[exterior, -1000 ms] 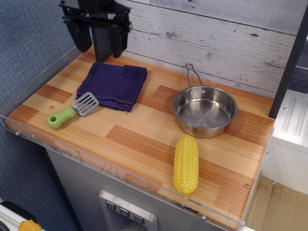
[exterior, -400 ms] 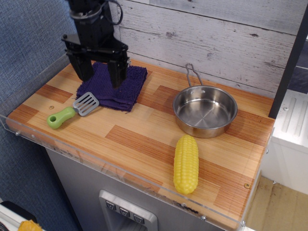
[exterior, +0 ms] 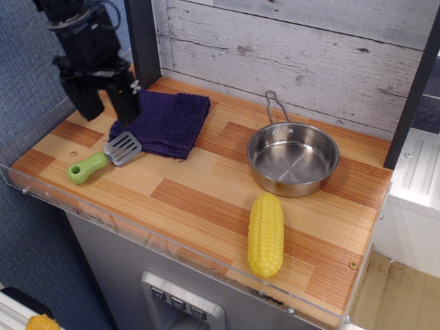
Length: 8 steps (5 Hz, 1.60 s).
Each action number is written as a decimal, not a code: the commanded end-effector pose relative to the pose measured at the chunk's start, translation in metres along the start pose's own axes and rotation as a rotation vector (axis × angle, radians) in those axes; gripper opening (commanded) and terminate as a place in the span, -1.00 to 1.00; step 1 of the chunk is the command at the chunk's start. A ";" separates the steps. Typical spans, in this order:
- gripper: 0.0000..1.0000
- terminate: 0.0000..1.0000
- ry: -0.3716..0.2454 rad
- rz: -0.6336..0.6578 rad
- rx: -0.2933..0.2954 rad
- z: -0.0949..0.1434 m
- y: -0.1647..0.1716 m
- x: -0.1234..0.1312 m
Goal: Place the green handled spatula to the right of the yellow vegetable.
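My gripper grabs the spatula by its lime-green handle (exterior: 88, 168) next, to set it beside the yellow corn cob (exterior: 265, 234).
The green handled spatula (exterior: 103, 158) lies flat at the front left of the wooden counter, its lime-green handle pointing front-left and its grey slotted blade touching the edge of a purple cloth. The yellow corn cob (exterior: 265, 234) lies near the front edge, right of centre, pointing front to back. My black gripper (exterior: 107, 110) hangs open above the counter's left side, just behind the spatula's blade, holding nothing. Its two fingers (exterior: 126, 103) point down.
A folded purple cloth (exterior: 165, 122) lies at the back left. A steel pan (exterior: 293, 158) with a wire handle stands behind the corn. A clear plastic lip (exterior: 172, 249) runs along the counter's front and left edges. A plank wall (exterior: 289, 48) closes the back.
My gripper has moved left and down, from above the cloth to above the counter just behind the spatula. The spatula, corn and pan have not moved.
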State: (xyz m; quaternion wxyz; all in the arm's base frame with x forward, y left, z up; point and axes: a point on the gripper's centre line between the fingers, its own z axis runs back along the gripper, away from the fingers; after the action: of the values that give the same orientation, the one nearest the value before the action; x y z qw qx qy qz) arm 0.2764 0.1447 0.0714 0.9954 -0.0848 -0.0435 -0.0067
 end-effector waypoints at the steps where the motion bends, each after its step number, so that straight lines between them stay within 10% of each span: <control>1: 1.00 -1.00 0.033 -0.063 0.051 -0.013 0.026 0.000; 5: 1.00 -1.00 0.071 -0.054 0.073 -0.041 -0.002 -0.019; 6: -1.00 -1.00 0.076 -0.037 0.085 -0.045 -0.001 -0.021; 8: -1.00 -1.00 0.095 -0.049 0.102 -0.049 -0.003 -0.019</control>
State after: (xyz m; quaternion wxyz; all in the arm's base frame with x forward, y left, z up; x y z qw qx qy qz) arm 0.2562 0.1322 0.0142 0.9988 -0.0390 0.0127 -0.0283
